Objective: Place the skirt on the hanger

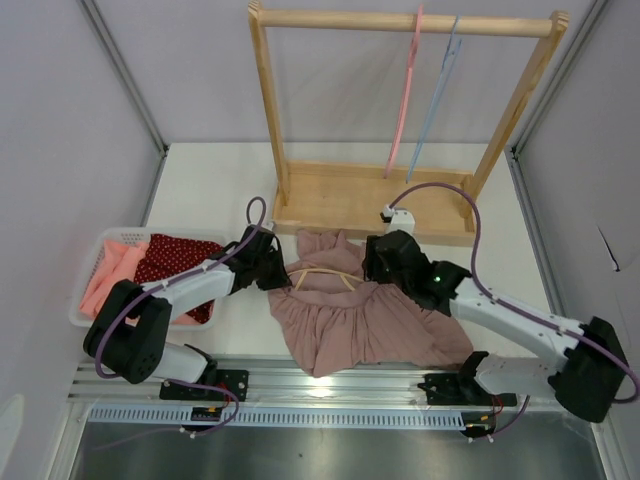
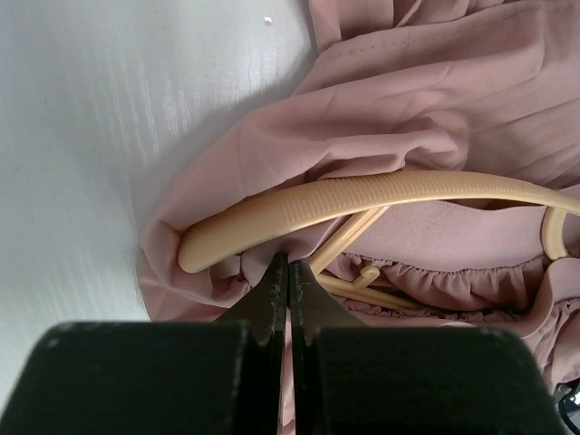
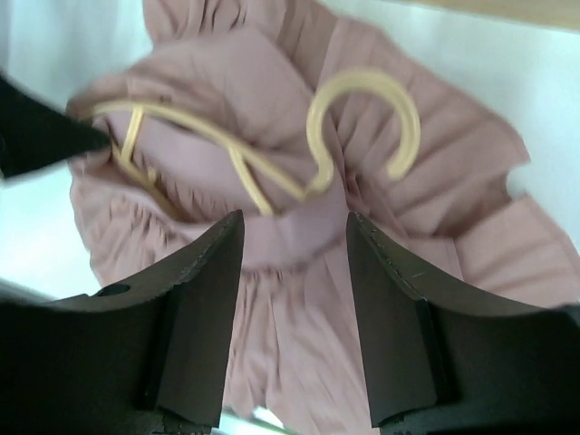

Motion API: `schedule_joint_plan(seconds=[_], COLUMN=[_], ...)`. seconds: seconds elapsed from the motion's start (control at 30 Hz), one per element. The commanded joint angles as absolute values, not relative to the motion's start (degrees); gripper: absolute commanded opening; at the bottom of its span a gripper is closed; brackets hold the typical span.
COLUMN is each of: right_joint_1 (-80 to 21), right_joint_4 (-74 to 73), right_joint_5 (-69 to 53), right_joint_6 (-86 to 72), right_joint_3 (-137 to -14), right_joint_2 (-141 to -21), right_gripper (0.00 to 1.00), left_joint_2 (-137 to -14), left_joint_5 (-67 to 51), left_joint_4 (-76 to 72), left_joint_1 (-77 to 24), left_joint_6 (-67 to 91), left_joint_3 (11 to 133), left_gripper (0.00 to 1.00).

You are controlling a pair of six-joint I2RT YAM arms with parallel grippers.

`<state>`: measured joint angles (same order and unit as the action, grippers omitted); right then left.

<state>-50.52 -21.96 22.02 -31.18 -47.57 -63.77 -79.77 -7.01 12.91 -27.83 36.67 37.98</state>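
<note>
My right gripper should pick up the hanger next at the base of its hook (image 1: 366, 280) (image 3: 317, 185). That leaves the hanger's arms free, so the skirt can be placed on it.
The dusty pink skirt (image 1: 350, 320) lies crumpled on the white table between the arms. A cream plastic hanger (image 1: 322, 275) lies on its waistband end, with part of the fabric over the hanger's right arm. My left gripper (image 1: 280, 272) is shut on a thin fold of the skirt (image 2: 381, 109) just under the hanger's left end (image 2: 299, 210). My right gripper (image 1: 376, 262) is open and empty, hovering over the skirt (image 3: 299, 317) just below the hanger's hook (image 3: 362, 109).
A wooden clothes rack (image 1: 400, 20) stands at the back with a pink hanger (image 1: 405, 90) and a blue hanger (image 1: 435, 95) hung on it. A white basket (image 1: 95, 250) with red and salmon clothes sits at the left.
</note>
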Motion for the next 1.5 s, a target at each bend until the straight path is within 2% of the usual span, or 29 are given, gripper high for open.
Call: schedule_joint_plan(seconds=[0.0,0.2,0.33,0.5,0.6,0.67,0.73,0.8,0.87,0.9,1.23,1.47], right_joint_1=[-48.0,-46.8,-47.2,-47.2,-47.2,-47.1,-47.0,-46.9,-47.0,-47.1,-49.1,-54.2], right_joint_4=[-18.9,-19.7,-22.4,-19.2,-18.1,-17.5,-16.6,-15.6,-14.1,-13.6,-8.8,-5.5], right_joint_5=[21.5,20.1,23.3,23.3,23.4,23.6,23.7,23.9,24.4,24.9,30.2,30.1], right_joint_6=[-33.1,-36.6,-38.3,-37.9,-37.4,-37.5,-37.4,-37.4,-36.7,-36.7,-32.2,-26.5], right_joint_3=[-51.0,-56.9,-59.2,-58.4,-57.8,-56.7,-55.5,-54.0,-52.3,-51.6,-41.1,-37.0], right_joint_2=[-72.5,-84.1,-87.0,-89.3,-90.4,-90.4,-89.7,-88.2,-85.7,-84.5,-60.6,-51.1], right_gripper=[0.53,0.51,0.52,0.52,0.43,0.4,0.3,0.18,0.02,0.0,0.0,0.0], left_joint_2=[-79.1,-79.1,-79.5,-79.9,-80.0,-79.8,-79.7,-79.5,-79.0,-78.9,-77.8,-80.3], left_joint_5=[-6.8,-7.0,-7.3,-7.3,-7.3,-7.2,-7.2,-7.2,-7.0,-7.1,-7.0,-7.3], left_joint_4=[10.5,10.6,10.5,10.5,10.7,10.9,11.1,11.2,11.3,11.7,11.4,10.5], left_joint_1=[-28.6,-28.6,-28.6,-28.6,-28.6,-28.6,-28.6,-28.6,-28.6,-28.6,-28.6,-28.4], left_joint_6=[38.0,37.7,37.5,37.1,36.9,36.8,36.7,36.7,36.7,36.7,36.7,37.8], left_joint_3=[37.2,38.1,38.6,39.0,39.2,39.3,39.4,39.5,39.6,39.6,38.1,40.0], left_gripper=[0.0,0.0,0.0,0.0,0.0,0.0,0.0,0.0,0.0,0.0,0.0,0.0])
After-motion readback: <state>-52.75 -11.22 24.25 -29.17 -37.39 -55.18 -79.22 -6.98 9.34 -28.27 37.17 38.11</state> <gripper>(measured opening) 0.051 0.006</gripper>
